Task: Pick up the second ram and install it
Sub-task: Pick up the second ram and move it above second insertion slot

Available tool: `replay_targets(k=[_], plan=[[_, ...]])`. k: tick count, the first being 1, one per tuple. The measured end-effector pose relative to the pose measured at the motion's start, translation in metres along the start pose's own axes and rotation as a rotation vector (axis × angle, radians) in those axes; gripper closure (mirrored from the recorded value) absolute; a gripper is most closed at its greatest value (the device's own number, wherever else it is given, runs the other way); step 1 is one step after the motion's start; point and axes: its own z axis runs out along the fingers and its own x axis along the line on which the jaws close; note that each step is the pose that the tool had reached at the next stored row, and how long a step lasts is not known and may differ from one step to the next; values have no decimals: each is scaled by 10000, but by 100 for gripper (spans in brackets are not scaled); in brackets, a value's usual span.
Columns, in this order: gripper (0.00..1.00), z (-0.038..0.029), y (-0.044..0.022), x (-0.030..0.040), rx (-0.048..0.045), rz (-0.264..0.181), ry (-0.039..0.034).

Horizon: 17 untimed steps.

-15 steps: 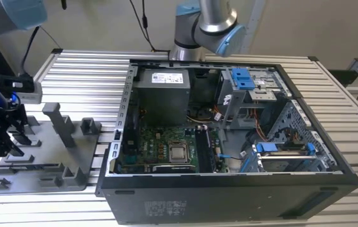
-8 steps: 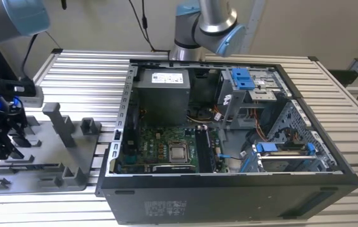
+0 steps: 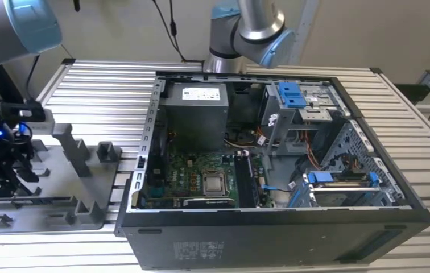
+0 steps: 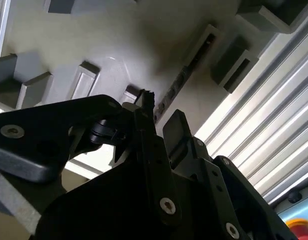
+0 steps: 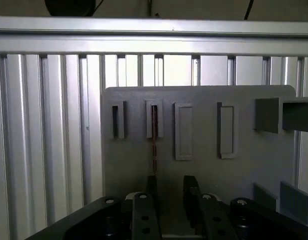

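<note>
I should next install the second ram in the motherboard, so my gripper should grab the ram by its long stick body (image 5: 154,155), which stands out of the slot.
The second ram (image 5: 154,142) stands on its edge in a narrow slot of the grey tray (image 5: 204,170), showing as a thin dark line. In the second wrist view the ram (image 4: 180,82) runs along the slot with small chips on its side. My gripper (image 5: 170,192) hangs open just above the tray, and one of its fingers (image 5: 151,186) is in line with the stick's near end without touching it. In the exterior view my gripper (image 3: 1,179) is at the exterior view's left, over the tray (image 3: 86,187).
An open computer case (image 3: 397,187) lies at the centre of the slatted metal table (image 3: 101,85), with the green motherboard (image 3: 196,176) exposed inside. The tray carries upright posts (image 3: 74,151) and several empty slots (image 5: 184,131). My arm's base (image 3: 245,34) stands behind the case.
</note>
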Motion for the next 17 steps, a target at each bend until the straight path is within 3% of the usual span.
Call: replay_targets(k=[9,17], plan=[[64,115,0,62,-28,-483,-2],[64,237,0,77,-39,-663,-3]])
